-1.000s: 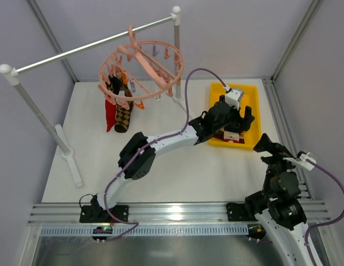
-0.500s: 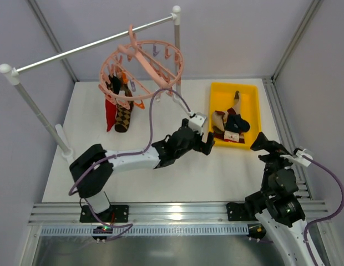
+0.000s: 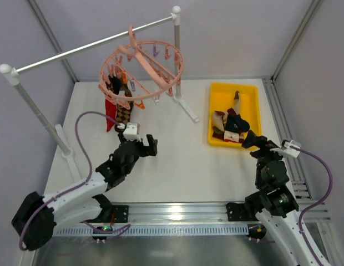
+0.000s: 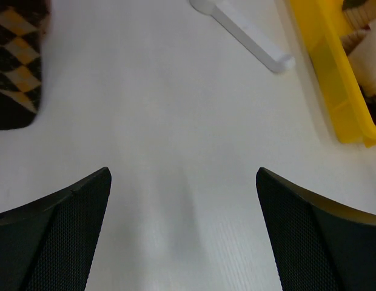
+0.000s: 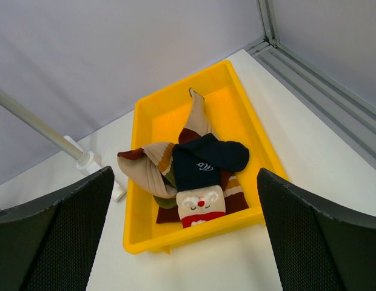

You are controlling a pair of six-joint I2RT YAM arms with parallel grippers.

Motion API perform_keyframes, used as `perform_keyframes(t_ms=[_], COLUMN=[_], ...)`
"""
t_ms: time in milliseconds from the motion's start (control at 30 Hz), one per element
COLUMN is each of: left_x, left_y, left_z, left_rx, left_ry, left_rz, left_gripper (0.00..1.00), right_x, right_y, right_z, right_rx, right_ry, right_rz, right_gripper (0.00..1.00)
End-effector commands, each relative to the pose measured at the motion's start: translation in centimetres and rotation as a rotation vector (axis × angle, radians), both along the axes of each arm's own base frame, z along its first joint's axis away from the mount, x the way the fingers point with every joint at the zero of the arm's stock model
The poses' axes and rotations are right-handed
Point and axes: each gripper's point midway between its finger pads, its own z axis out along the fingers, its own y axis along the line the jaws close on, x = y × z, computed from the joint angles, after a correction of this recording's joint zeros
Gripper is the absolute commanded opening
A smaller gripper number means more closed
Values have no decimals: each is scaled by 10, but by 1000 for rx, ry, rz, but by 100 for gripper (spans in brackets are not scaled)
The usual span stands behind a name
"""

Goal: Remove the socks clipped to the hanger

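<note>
I will grab the red sock by its free-hanging end (image 3: 110, 123) with my left gripper next. This leaves the sock's clip free for my right gripper to open.
The salmon-pink round hanger (image 3: 141, 64) hangs from the grey rail at the back. A red sock (image 3: 110, 113) and a brown argyle sock (image 3: 124, 115) hang clipped at its left side; the argyle sock's toe also shows in the left wrist view (image 4: 15, 66). My left gripper (image 3: 146, 144) is open and empty over the table, just right of and below those socks. My right gripper (image 3: 254, 139) is open and empty near the front edge of the yellow bin (image 3: 216, 119), which holds several loose socks (image 5: 203, 167).
The grey rail (image 3: 89, 45) rests on white posts; one post foot (image 4: 245, 27) lies between the hanger and the bin, another (image 3: 71, 155) at the left. Metal frame rails run along the table's right and near edges.
My left arm has swung left from over the yellow bin, across the table's middle, to beside the hanging socks. My right gripper has edged a little left toward the bin.
</note>
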Motion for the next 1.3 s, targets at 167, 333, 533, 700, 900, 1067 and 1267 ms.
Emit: perform_keyframes(t_ms=[167,333,533,700,900,1067,1267], left_x=[14,22,49,68,80,88,112], left_y=[138,199,220,215,208,196,198], left_z=[32,24,30,33,39,37,33], left_rx=[-101,-144,-183,-157,-100,-43,16], left_ry=[-113,-112,-169,-176,-228,-246,-232], left_rz=[425,576,585,534,457,358,342], left_gripper=[100,100,100,99,100,100,100], right_x=[2,-3,-8,-8,-9,-10,-12], right_y=[3,1,-2,-2,-2,-2,-2], right_z=[12,16,20,21,22,23,25], right_rx=[15,21,20,18,21,20,22], right_ry=[-54,-72,-90,-92,-95,-96,-104], right_rz=[16,15,9,11,14,17,18], right_gripper=[100,100,100,100,100,100,100])
